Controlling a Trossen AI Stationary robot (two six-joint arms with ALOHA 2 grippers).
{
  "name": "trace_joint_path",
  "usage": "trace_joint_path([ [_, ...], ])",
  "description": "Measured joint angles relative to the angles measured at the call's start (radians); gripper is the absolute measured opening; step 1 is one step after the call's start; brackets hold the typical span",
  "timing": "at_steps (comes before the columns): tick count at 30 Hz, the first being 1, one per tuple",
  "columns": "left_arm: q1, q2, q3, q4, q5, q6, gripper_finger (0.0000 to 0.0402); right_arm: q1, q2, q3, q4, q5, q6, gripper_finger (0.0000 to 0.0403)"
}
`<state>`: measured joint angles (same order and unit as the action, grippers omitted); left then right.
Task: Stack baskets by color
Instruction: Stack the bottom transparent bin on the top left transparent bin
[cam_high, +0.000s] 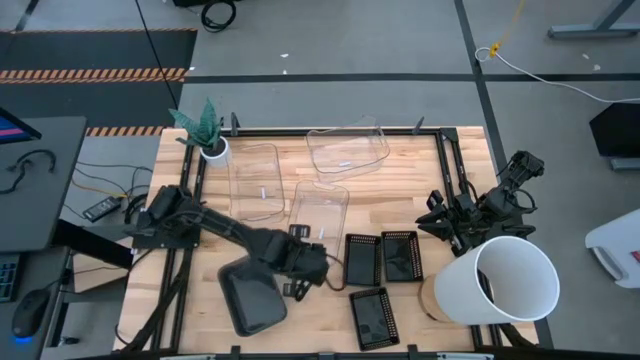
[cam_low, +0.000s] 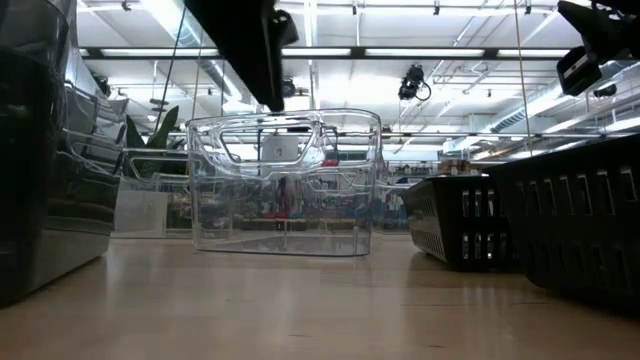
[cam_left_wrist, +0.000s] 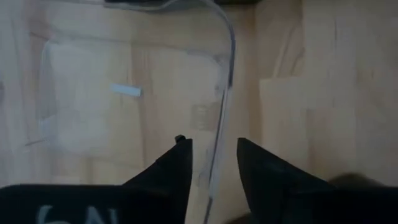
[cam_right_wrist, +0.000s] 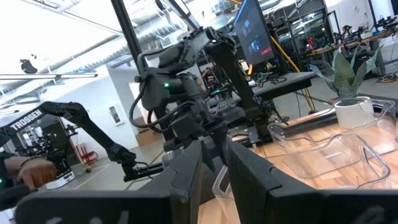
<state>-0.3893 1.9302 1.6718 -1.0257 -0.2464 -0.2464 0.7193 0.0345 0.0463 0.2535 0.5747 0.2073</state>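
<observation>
My left gripper grabs the middle clear basket by its short side's rim (cam_left_wrist: 220, 134) next, to nest it in the clear basket beside the plant pot.
Three clear baskets lie on the wooden table: one far right (cam_high: 347, 150), one far left (cam_high: 255, 180), one in the middle (cam_high: 318, 210). A smoky grey basket (cam_high: 250, 300) rests flat near the front edge. Three black mesh baskets (cam_high: 362, 258) (cam_high: 402, 255) (cam_high: 370, 318) sit to the right of it. My left gripper (cam_high: 312, 262) (cam_left_wrist: 213, 142) hovers open at the middle clear basket's near end, pointing steeply down, with one finger on each side of its wall. My right gripper (cam_high: 435, 215) (cam_right_wrist: 214, 155) waits at the right edge, slightly open and holding nothing. My left gripper comes from above at the middle clear basket's upright side wall (cam_left_wrist: 219, 134), which runs up through the gap between the two fingers (cam_left_wrist: 180, 162). I cannot tell whether either finger touches the wall. The basket stands flat on the table.
A big white bucket (cam_high: 500, 280) stands upright at the near right. A small white plant pot (cam_high: 212, 150) stands at the far left corner. Black frame rails (cam_high: 440, 150) run along the table's sides. Bare wood (cam_high: 400, 200) shows between the clear and the black baskets.
</observation>
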Motion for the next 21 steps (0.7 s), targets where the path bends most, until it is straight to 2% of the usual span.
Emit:
trace_joint_path([
  [6, 0.029, 0.001, 0.000, 0.043, 0.010, 0.023, 0.0189, 0.000, 0.000, 0.000, 0.000, 0.000, 0.000, 0.0083],
  [10, 0.033, 0.000, -0.038, 0.093, 0.039, 0.023, 0.0208, 0.000, 0.000, 0.000, 0.001, 0.000, 0.000, 0.0082],
  [14, 0.033, 0.002, -0.112, 0.138, 0.053, 0.025, 0.0204, 0.000, 0.000, 0.000, 0.002, 0.000, 0.000, 0.0083],
  [21, 0.061, 0.002, -0.180, 0.144, 0.049, -0.003, 0.0166, 0.000, 0.000, 0.000, 0.003, 0.000, 0.000, 0.0082],
])
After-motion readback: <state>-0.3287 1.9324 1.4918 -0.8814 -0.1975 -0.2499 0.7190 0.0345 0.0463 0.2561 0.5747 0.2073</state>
